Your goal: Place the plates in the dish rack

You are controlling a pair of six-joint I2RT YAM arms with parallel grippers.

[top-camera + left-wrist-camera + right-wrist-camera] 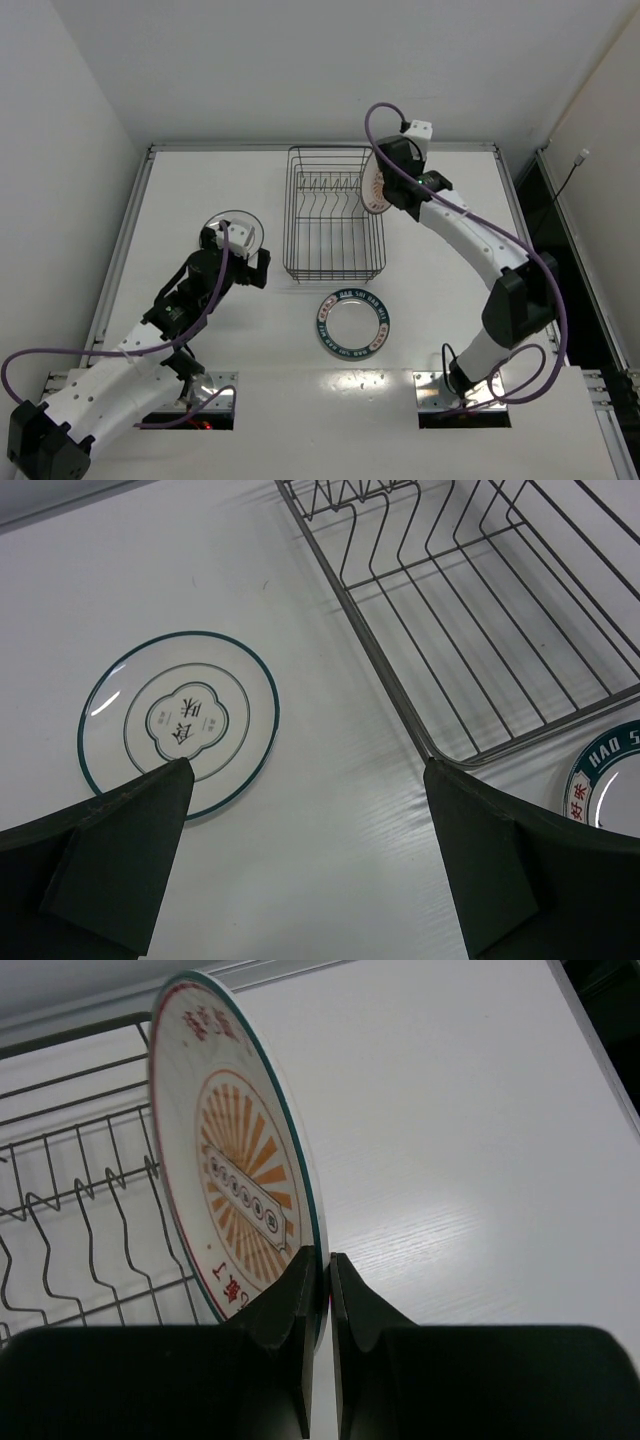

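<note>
I should move the orange-centred plate (240,1190) about 8 cm to the left and about 4 cm outward, into line with the slots beside it, before I open my right gripper, because the plate would fall at the rack's edge if I opened now.
The black wire dish rack (333,215) stands at the table's middle back; it also shows in the left wrist view (480,610) and the right wrist view (70,1220). My right gripper (392,182) is shut on the rim of the orange-centred plate (240,1190), held upright on edge at the rack's right side (376,183). The blue lettered-rim plate (353,324) lies flat in front of the rack. The pale plate with thin dark edge (178,720) lies flat left of the rack, partly under my left gripper (232,240). My left gripper (305,810) is open and empty just above the table.
The white table (450,260) has a raised metal rim at the back and sides. A white wall stands behind it. Purple cables loop along both arms.
</note>
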